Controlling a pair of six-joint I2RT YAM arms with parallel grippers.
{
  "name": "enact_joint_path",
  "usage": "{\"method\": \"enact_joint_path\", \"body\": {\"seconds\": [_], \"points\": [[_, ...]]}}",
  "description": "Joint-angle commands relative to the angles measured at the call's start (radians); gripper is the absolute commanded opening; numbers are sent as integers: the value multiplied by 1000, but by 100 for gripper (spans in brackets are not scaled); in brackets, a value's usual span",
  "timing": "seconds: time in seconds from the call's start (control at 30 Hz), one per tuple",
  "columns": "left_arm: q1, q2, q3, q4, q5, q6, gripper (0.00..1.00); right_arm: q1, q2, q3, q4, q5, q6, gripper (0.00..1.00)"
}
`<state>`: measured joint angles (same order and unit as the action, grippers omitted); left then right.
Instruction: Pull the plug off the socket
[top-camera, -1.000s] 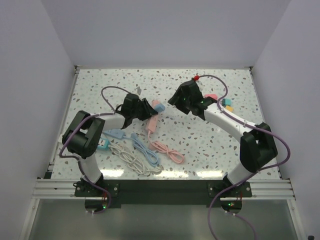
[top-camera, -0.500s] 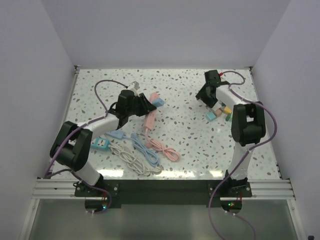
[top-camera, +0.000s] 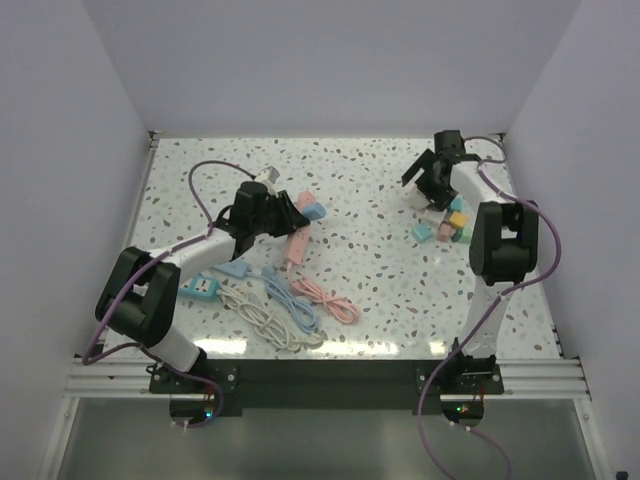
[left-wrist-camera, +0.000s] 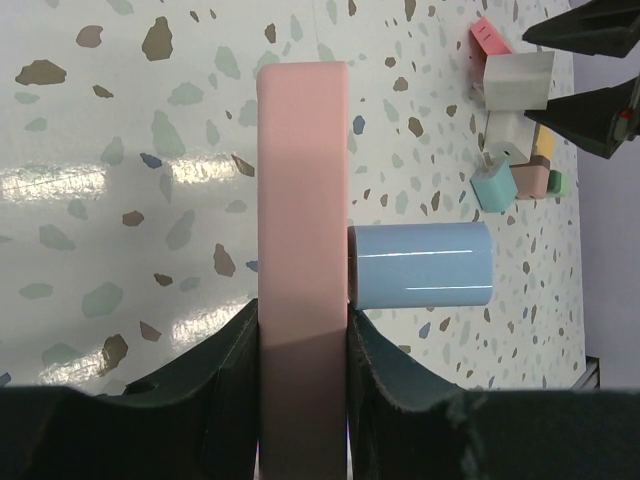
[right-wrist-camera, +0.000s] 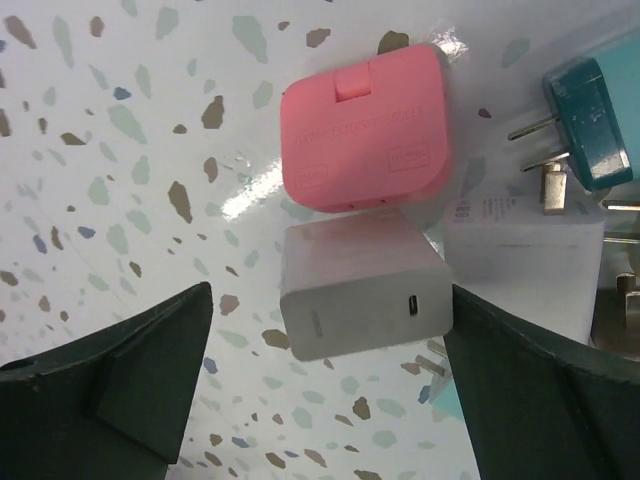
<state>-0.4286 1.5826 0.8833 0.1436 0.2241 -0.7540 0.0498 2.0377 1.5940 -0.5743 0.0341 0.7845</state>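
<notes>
The light blue plug (top-camera: 316, 210) has its body exposed. My right gripper should grab the opposite sides of its body next, to pull it off the socket.
A pink socket strip (left-wrist-camera: 303, 200) is held above the speckled table, with a light blue plug (left-wrist-camera: 420, 265) stuck into its right side. My left gripper (left-wrist-camera: 303, 335) is shut on the strip's middle. In the top view the strip (top-camera: 297, 243) and the blue plug (top-camera: 316, 210) sit left of centre, with my left gripper (top-camera: 278, 216) on them. My right gripper (right-wrist-camera: 330, 300) is open at the back right (top-camera: 428, 185), its jaws straddling a white charger (right-wrist-camera: 360, 285) without touching it.
A pink charger (right-wrist-camera: 365, 135), a teal plug (right-wrist-camera: 590, 120) and another white charger (right-wrist-camera: 525, 265) crowd the right gripper, part of a pile (top-camera: 452, 224). Pink (top-camera: 330, 298), blue (top-camera: 292, 300) and white (top-camera: 262, 320) cables lie near the front left.
My right arm has swung from the table's middle to the back right, over the pile of chargers. My left gripper has shifted the pink strip slightly back and left.
</notes>
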Motion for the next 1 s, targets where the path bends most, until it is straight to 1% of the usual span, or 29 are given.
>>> {"method": "enact_joint_path", "body": {"seconds": [0.0,0.03,0.07,0.13,0.27,0.37,0.4,0.47,0.5,0.6,0.67,0.7,0.8,0.97], "points": [[-1,-19,16,21,23,41,0,-1,-169,-21,30,-33,-28,98],[-2,-16,14,21,23,42,0,2,-201,-44,45,-93,-31,98],[-1,-10,16,22,21,45,0,2,-230,-93,63,-126,-36,98],[-1,-4,19,24,23,45,0,18,-299,-129,77,-187,-42,98],[-1,11,32,28,31,45,0,51,-397,-238,56,-243,-62,98],[-2,17,40,39,41,44,0,110,-439,-290,94,-286,-74,98],[-2,20,45,40,46,42,0,166,-439,-299,99,-315,-92,98],[-2,27,51,45,50,41,0,228,-429,-301,111,-335,-88,98],[-2,30,55,45,52,41,0,279,-422,-327,176,-368,-52,98],[-6,34,60,45,52,39,0,366,-416,-362,276,-340,38,98],[-6,31,59,47,50,36,0,395,-404,-371,312,-327,97,98],[-10,30,59,47,49,36,0,415,-396,-379,361,-309,116,98],[-15,31,56,47,49,33,0,438,-378,-387,428,-281,173,98],[-21,30,48,63,47,16,0,475,-297,-304,401,-270,203,98]]}}
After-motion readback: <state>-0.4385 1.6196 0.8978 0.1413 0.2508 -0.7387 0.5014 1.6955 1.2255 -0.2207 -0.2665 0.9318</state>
